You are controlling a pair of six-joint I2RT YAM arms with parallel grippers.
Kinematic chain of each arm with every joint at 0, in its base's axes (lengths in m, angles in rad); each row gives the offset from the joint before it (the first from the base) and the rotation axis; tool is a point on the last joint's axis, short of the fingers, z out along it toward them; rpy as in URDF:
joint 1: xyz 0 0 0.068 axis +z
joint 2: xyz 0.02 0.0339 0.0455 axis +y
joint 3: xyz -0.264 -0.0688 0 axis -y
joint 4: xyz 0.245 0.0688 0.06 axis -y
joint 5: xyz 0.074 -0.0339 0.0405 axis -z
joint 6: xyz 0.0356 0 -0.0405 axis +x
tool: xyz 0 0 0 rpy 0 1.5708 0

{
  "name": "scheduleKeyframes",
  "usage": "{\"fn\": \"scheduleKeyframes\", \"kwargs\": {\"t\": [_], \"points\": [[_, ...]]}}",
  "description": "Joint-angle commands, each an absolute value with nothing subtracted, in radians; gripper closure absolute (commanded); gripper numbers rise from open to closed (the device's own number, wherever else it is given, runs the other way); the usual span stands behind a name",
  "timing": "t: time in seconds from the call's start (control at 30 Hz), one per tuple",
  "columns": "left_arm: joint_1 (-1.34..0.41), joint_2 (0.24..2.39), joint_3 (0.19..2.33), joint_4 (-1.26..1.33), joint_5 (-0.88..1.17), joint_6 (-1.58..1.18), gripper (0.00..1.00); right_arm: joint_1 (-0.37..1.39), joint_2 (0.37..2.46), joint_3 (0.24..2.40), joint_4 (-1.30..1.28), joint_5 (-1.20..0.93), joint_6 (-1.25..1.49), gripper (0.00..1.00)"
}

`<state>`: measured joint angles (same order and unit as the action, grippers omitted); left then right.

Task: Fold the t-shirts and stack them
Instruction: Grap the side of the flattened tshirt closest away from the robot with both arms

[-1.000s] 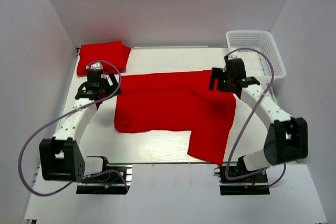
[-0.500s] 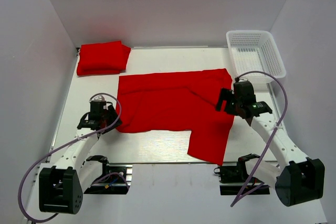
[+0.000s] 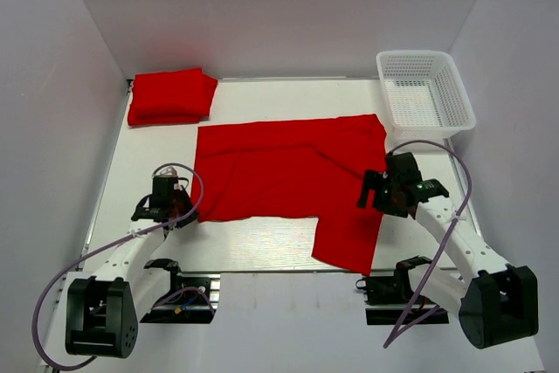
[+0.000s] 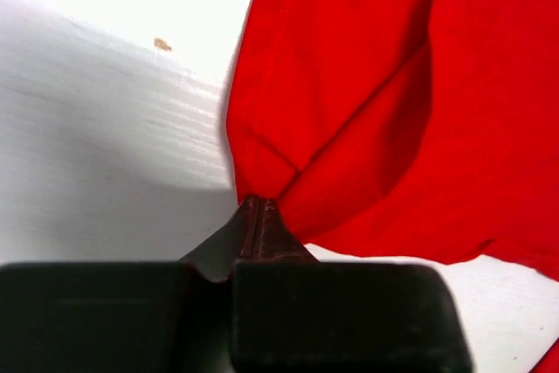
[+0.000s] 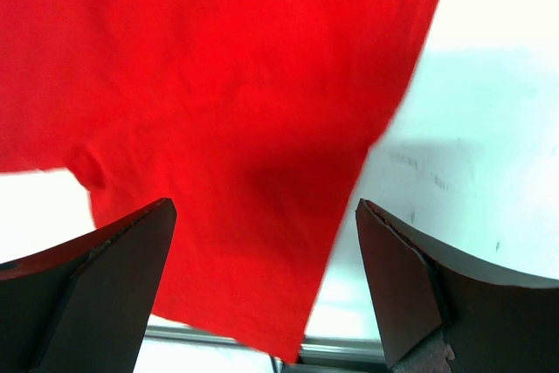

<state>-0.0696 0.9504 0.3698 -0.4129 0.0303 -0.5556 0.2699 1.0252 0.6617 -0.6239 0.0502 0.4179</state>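
My right gripper grabs the near end of the red t-shirt's flap next, to fold the t-shirt's near side over the t-shirt.
One red t-shirt (image 3: 288,172) lies spread across the middle of the table, with a flap reaching toward the near edge at the right. A second t-shirt (image 3: 170,96) lies folded at the far left corner. My left gripper (image 3: 177,207) is at the spread shirt's near left corner. In the left wrist view that gripper (image 4: 258,203) is shut, and the cloth (image 4: 349,102) bunches into its tips. My right gripper (image 3: 384,191) hovers over the shirt's right side. In the right wrist view it (image 5: 265,207) stands wide open, with red cloth (image 5: 218,85) beneath and nothing between the fingers.
A white mesh basket (image 3: 426,89) stands at the far right corner. White walls close in the table (image 3: 262,233) on three sides. A metal rail runs along the near edge, by both arm bases.
Both arms drew back from the shirt's far corners toward the near edge. The left gripper went from open to shut at the near left corner. The right stayed open.
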Motion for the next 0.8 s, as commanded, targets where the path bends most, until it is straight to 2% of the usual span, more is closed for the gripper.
{"fn": "scheduleKeyframes", "kwargs": {"t": [0.0, 0.33, 0.57, 0.77], "points": [[-0.075, 0.93, 0.341, -0.383, 0.064, -0.558, 1.0, 0.275, 0.99, 0.626, -0.71, 0.018, 0.411, 0.1], [-0.075, 0.792, 0.341, -0.442, -0.015, -0.609, 1.0, 0.341, 0.953, 0.575, -0.801, -0.084, 0.538, 0.1], [-0.075, 0.792, 0.365, -0.48, -0.048, -0.63, 1.0, 0.419, 0.949, 0.514, -0.799, -0.167, 0.624, 0.1], [-0.075, 0.792, 0.365, -0.471, -0.038, -0.64, 1.0, 0.523, 0.997, 0.537, -0.836, -0.135, 0.708, 0.1]]}}
